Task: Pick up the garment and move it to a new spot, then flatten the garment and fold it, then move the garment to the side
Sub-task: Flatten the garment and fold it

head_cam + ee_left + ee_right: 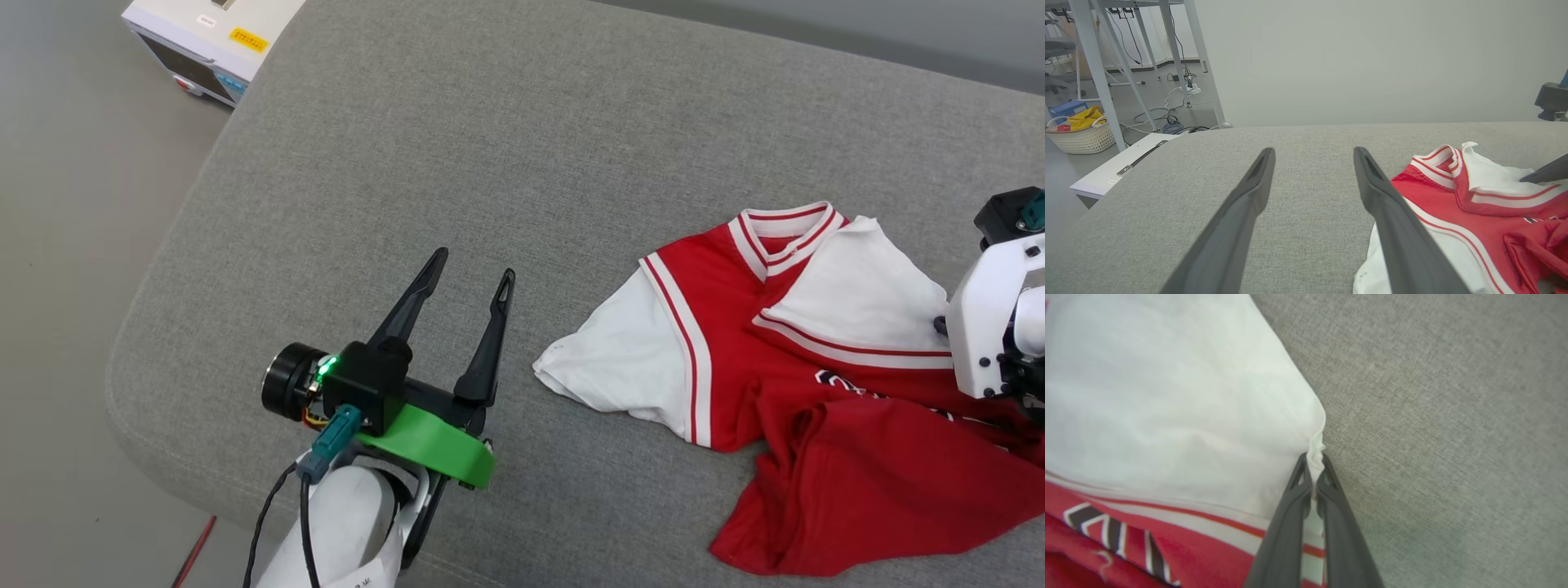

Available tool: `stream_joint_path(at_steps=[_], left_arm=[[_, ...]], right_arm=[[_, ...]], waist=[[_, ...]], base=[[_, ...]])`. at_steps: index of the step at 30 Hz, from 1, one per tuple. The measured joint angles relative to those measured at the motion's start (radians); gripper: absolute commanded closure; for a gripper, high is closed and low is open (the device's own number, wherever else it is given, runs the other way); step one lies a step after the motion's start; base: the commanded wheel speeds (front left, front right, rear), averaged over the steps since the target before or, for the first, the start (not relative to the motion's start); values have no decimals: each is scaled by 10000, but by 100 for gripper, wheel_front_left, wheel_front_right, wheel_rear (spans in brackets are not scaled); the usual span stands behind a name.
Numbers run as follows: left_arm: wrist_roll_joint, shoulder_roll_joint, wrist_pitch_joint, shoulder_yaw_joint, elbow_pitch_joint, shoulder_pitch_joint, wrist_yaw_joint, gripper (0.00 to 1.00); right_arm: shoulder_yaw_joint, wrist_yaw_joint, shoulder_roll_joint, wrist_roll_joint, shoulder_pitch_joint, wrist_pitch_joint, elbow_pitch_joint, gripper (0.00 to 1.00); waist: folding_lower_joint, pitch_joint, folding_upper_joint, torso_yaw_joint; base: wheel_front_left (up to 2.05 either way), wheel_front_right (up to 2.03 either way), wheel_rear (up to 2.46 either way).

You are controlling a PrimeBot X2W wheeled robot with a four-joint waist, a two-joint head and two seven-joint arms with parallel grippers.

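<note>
I need to pick up the garment next with my left gripper by its white sleeve's hem edge [550, 368]. Loose layers end free there while the red body [735, 358] lies slack.
The garment [816, 359], a red shirt with white sleeves and striped trim, lies crumpled on the right of the grey cushion [522, 147]; its lower part is folded over and the black lettering peeks out. My right gripper [1314, 467] is shut on the edge of the garment's white sleeve [1180, 400]; its white wrist [992, 327] shows at the right edge in the head view. To the left of the garment [1478, 212], my left gripper [473, 273] hovers open over bare cushion, holding nothing.
A white device [208, 41] sits on the floor beyond the cushion's far left corner. In the left wrist view, table legs [1098, 69], cables and a basket [1079, 132] stand on the floor behind. The cushion's rounded left edge [155, 269] drops to the floor.
</note>
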Motion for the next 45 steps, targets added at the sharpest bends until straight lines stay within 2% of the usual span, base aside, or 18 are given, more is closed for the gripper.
stream_joint_path(at_steps=[8, 17, 23, 26, 32, 34, 38, 45], left_arm=[[69, 19, -2, 92, 226, 108, -90, 0], [67, 150, -2, 167, 366, 360, -92, 0], [54, 303, -2, 234, 418, 454, -79, 0], [-21, 337, 0, 255, 502, 543, -77, 0], [-125, 368, 6, 255, 658, 552, -67, 0], [-146, 370, 15, 238, 704, 559, -67, 0], [-203, 376, 15, 221, 834, 587, -67, 0], [-554, 370, 15, 412, 894, 732, -33, 0]], right_arm=[[-746, 0, 182, -23, 430, -1381, 418, 100], [-2721, -2, 579, -723, 1450, -3030, 784, 100], [-4071, 0, 1074, -1269, 2292, -3540, 878, 100], [-4694, 0, 1609, -1651, 2937, -3730, 740, 100], [-5137, 0, 2142, -2040, 3644, -3808, 290, 100], [-5225, 0, 2234, -2151, 3786, -3822, 196, 0], [-5285, -2, 2284, -2201, 3892, -4266, -274, 0], [-4692, -2, 2203, -2021, 4247, -5985, -2123, 0]], waist=[[0, -497, 0, -358], [0, -1079, 0, -1232], [0, -1380, 0, -1901], [0, -1555, 0, -2341], [0, -1789, 0, -2874], [0, -1868, 0, -2997], [0, -2055, 0, -3163], [0, -2303, 0, -3351]], base=[[0, 0, 0], [0, 0, 0], [0, 0, 0], [0, 0, 0], [0, 0, 0], [0, 0, 0], [0, 0, 0], [0, 0, 0]])
